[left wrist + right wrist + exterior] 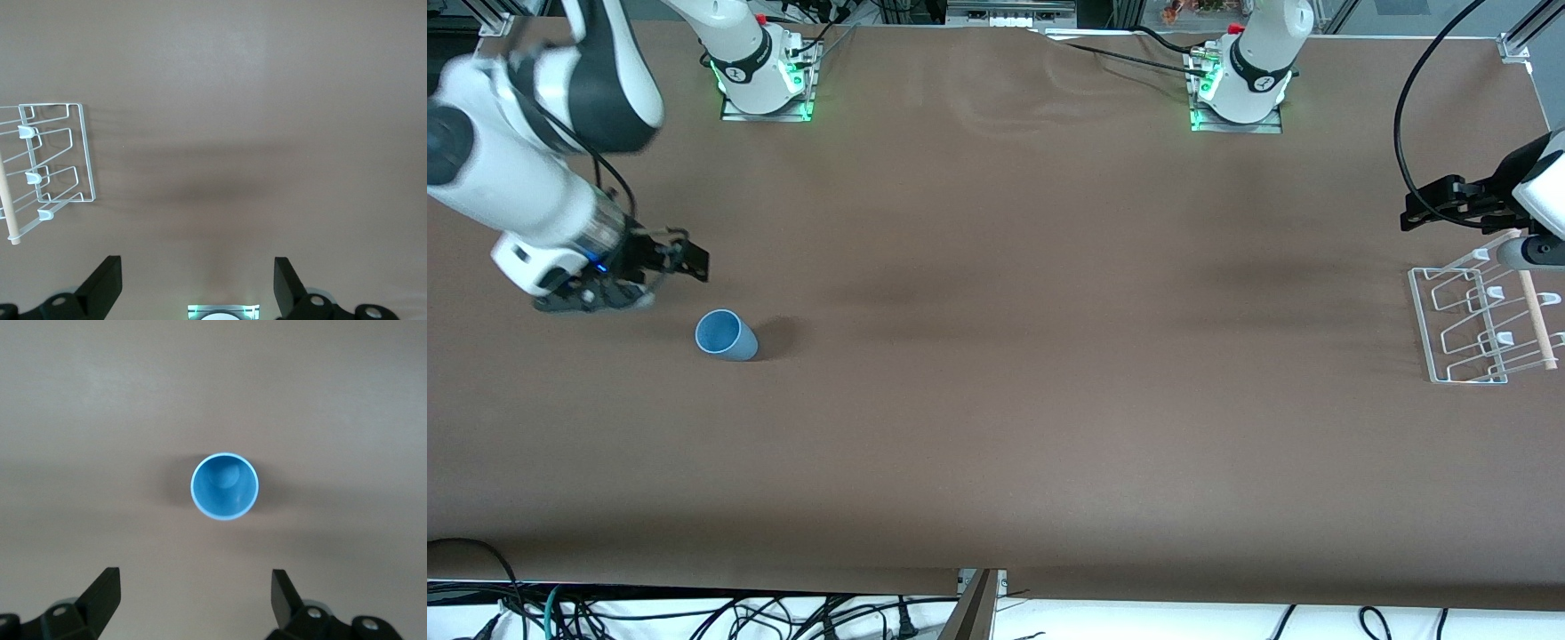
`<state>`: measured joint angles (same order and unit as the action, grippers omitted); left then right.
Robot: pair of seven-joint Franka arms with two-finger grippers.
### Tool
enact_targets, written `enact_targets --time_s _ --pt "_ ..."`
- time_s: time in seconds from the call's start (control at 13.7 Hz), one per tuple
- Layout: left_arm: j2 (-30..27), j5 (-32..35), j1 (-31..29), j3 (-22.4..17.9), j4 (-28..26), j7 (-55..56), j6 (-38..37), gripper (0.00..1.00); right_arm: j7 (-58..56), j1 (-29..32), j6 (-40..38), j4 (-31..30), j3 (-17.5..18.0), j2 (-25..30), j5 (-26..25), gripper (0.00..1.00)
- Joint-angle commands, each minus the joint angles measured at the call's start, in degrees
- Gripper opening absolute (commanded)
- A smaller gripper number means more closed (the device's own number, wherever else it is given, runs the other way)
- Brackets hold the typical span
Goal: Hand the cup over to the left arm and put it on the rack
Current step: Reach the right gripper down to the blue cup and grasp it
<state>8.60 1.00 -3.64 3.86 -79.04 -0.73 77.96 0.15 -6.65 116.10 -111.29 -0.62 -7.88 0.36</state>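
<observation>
My right gripper is going to pick up the light-blue cup by its rim (717, 314) next, to pass it to the left arm for the rack (1467, 327).
The light-blue cup (726, 335) stands upright on the brown table at the right arm's end; in the right wrist view I look down into its open mouth (224, 487). My right gripper (683, 255) hangs open and empty above the table beside the cup, a little farther from the front camera; its jaws (193, 580) stand wide apart, clear of the cup. The white wire rack (1467, 327) with a wooden dowel (1538, 320) sits at the left arm's end and shows in the left wrist view (81, 157). My left gripper (1430, 208) is open and empty above the table beside the rack (198, 263).
The two arm bases (765, 80) (1240, 89) stand with green lights along the table edge farthest from the front camera. A black cable (1405, 133) loops to the left wrist. Loose cables lie below the table's near edge (694, 613).
</observation>
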Motion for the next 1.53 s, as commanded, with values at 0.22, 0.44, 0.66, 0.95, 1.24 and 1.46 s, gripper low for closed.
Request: enact_targets --time_s 0.22,0.44,0.66,0.95,1.24,1.46 --pt "1.1 0.7 0.4 0.0 2.1 -0.7 -0.8 1.00 -10.9 1.7 10.3 -1.4 -4.8 -9.6 -0.2 1.00" --pt "1.2 0.6 0.5 0.0 2.1 -0.7 -0.8 1.00 -10.6 1.7 10.7 -1.4 -4.8 -11.1 0.3 0.99" --pt "1.4 0.5 0.4 0.1 2.1 -0.7 -0.8 1.00 -10.5 1.6 12.4 -0.9 -4.8 -12.8 0.3 0.99" --pt "1.4 -1.9 0.4 0.0 2.0 -0.8 -0.9 1.00 -10.4 1.6 15.8 -0.4 -4.8 -16.0 0.5 0.87" --pt "1.1 -3.0 0.1 -0.1 1.1 -2.0 -0.8 1.00 -9.7 1.6 15.7 -0.4 -4.7 -16.5 0.8 0.41" --pt "1.1 -3.0 -0.6 -0.6 0.6 -8.7 -0.7 1.00 -8.5 1.3 15.5 -0.4 -4.7 -17.1 1.0 0.01"
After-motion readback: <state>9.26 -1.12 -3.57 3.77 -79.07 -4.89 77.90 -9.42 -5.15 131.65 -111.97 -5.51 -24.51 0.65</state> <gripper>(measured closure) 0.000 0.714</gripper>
